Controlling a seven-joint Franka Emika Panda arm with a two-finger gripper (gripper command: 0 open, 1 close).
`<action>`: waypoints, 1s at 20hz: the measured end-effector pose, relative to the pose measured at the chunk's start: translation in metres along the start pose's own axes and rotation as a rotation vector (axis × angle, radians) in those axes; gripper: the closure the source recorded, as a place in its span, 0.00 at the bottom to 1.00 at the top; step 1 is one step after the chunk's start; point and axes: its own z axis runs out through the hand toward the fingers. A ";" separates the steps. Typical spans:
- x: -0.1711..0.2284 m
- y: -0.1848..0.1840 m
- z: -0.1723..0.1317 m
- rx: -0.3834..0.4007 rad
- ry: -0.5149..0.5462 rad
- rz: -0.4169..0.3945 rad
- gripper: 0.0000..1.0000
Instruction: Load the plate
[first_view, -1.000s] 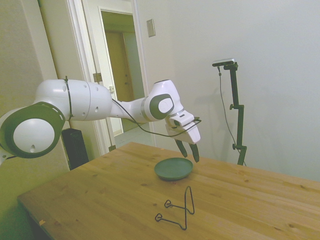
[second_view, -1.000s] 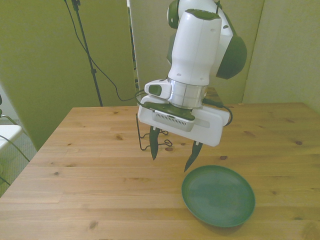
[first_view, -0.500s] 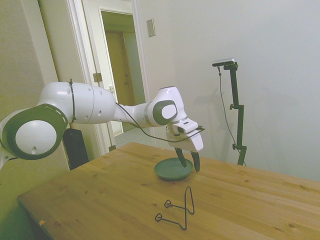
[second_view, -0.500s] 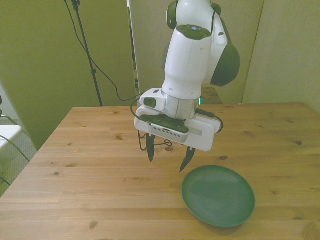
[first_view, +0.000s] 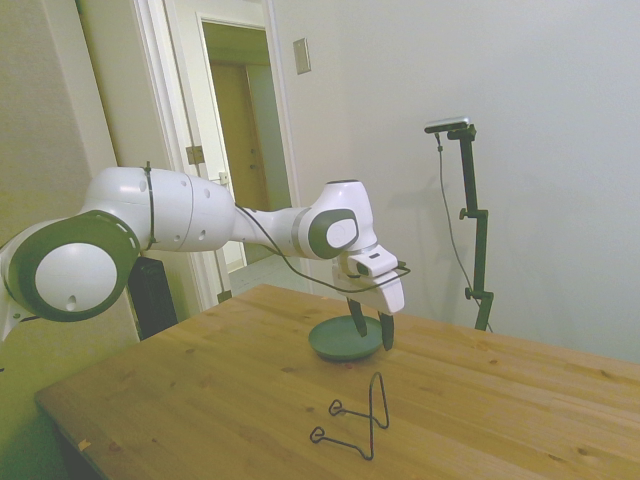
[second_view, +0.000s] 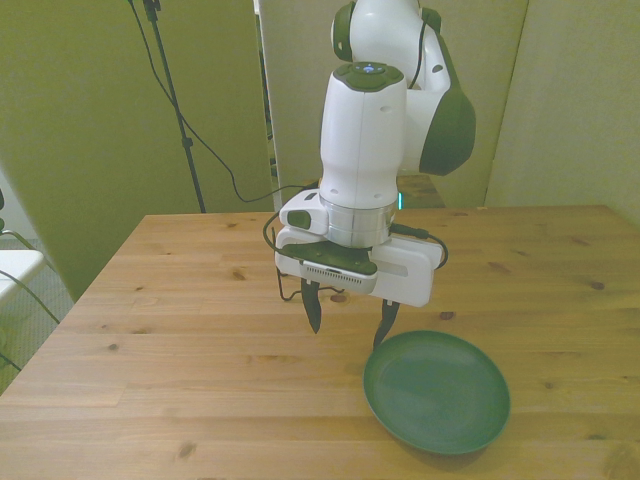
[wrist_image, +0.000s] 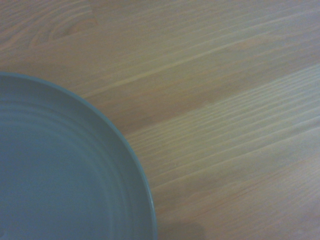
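Observation:
The robot's next job is to grab the plate by its rim (second_view: 398, 342) with the gripper, so that it can then load the plate (second_view: 437, 391) into the wire stand.
The grey-green plate (second_view: 437, 391) lies flat on the wooden table (second_view: 180, 330), toward the front view's right; it is empty. It also shows in the side view as the plate (first_view: 340, 342) and fills one corner of the wrist view, the plate (wrist_image: 60, 170). My gripper (second_view: 349, 324) hangs open just above the table at the plate's rim, on the front view's left of the plate, holding nothing. In the side view the gripper (first_view: 372, 330) points down at the plate's right edge.
A thin black wire stand (first_view: 356, 420) sits on the table nearer the side camera than the plate. In the front view the wire stand (second_view: 290, 285) is mostly hidden behind the gripper. A doorway (first_view: 240, 150) lies beyond the arm.
The gripper has come down closer to the table and turned more upright beside the plate's rim. Its fingers stay open. The plate has not moved.

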 end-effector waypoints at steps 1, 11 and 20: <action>0.002 0.001 0.002 0.002 -0.009 0.003 0.00; 0.002 -0.012 0.037 0.069 -0.084 -0.052 0.00; -0.004 -0.015 0.045 0.085 -0.108 -0.084 0.00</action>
